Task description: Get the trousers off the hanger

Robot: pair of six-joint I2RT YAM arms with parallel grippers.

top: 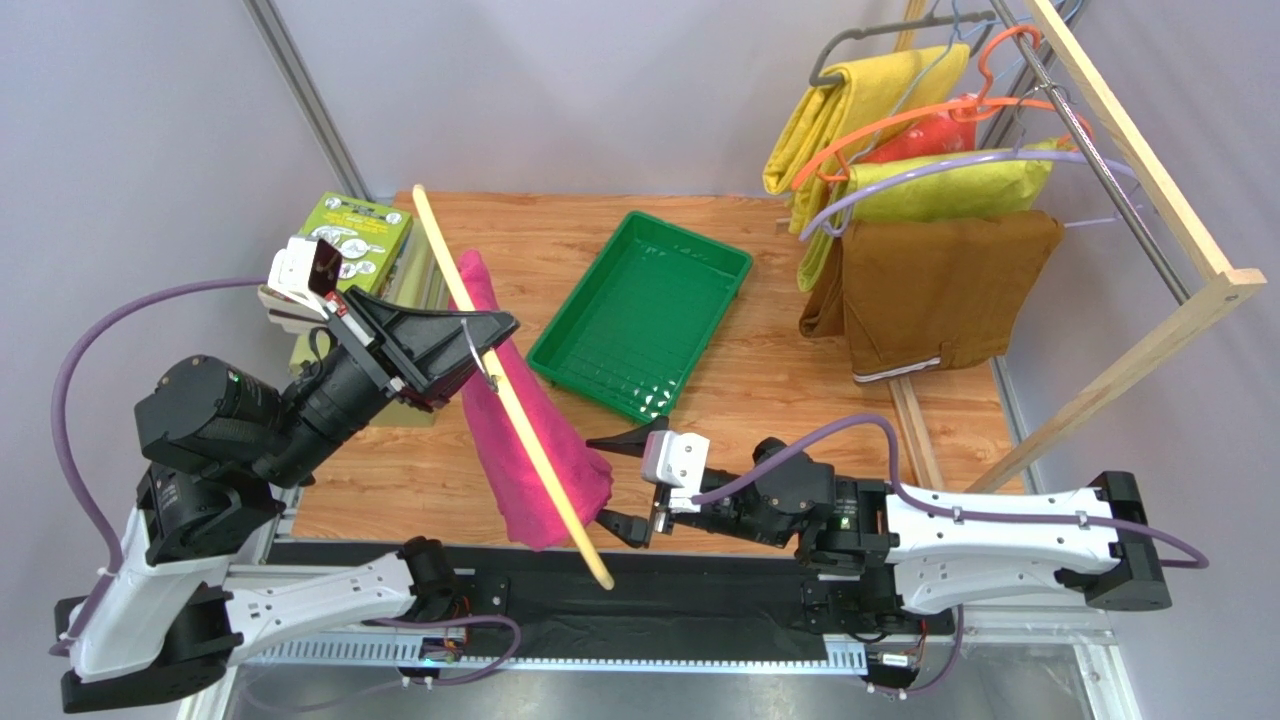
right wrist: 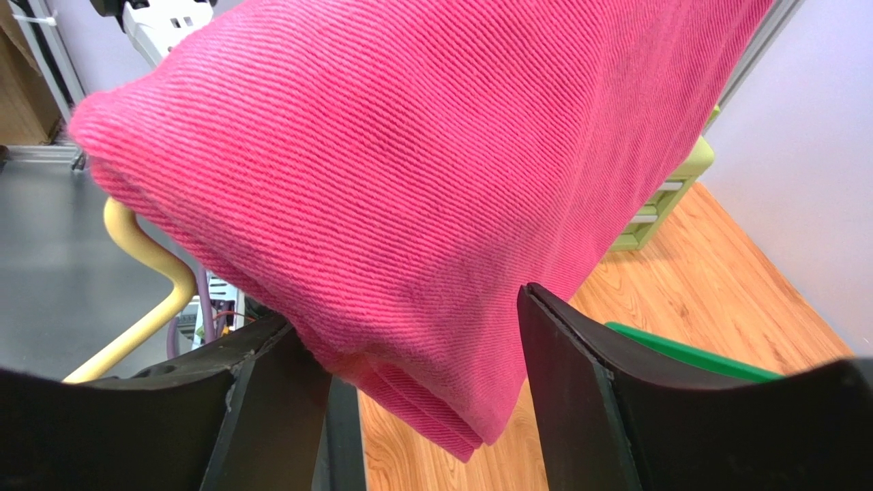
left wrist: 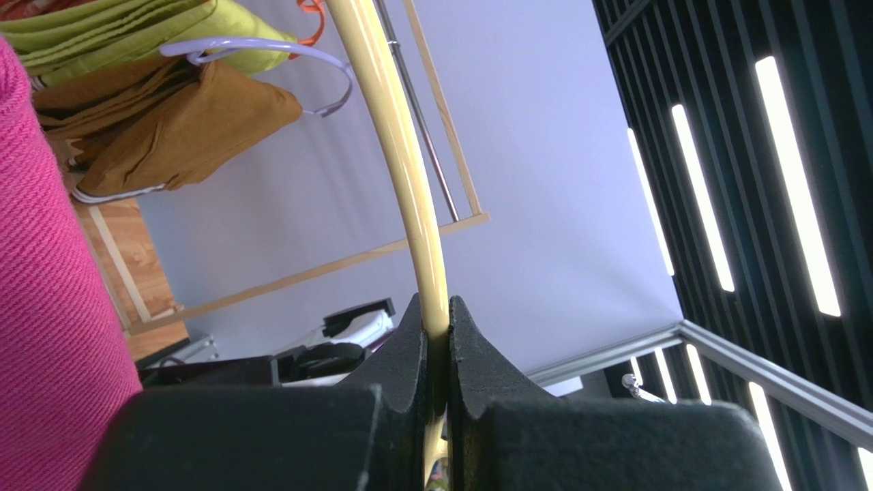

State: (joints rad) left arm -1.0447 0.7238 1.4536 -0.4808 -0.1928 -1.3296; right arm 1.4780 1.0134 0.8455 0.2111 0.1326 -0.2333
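The trousers need to come off the hanger. My right gripper will grab the trousers by their lower corner (top: 595, 483) (right wrist: 435, 360), which leaves the hanger free.
The magenta-pink trousers (top: 526, 428) hang in a folded bundle over the pale cream-yellow hanger (top: 504, 383), held tilted above the table's near left. My left gripper (top: 484, 333) is shut on the hanger's curved arm (left wrist: 410, 184), and the trousers fill the left edge of the left wrist view (left wrist: 51, 307). My right gripper (top: 619, 483) is open, its two fingers astride the lower corner of the trousers (right wrist: 410, 194), with gaps on both sides. The hanger's end curve (right wrist: 149, 266) shows at left in the right wrist view.
A green tray (top: 643, 312) lies on the wooden table behind the trousers. A wooden rack (top: 1142, 180) at the back right holds yellow, olive and brown garments (top: 939, 285) on orange and lilac hangers. A green box (top: 353, 240) stands at the back left.
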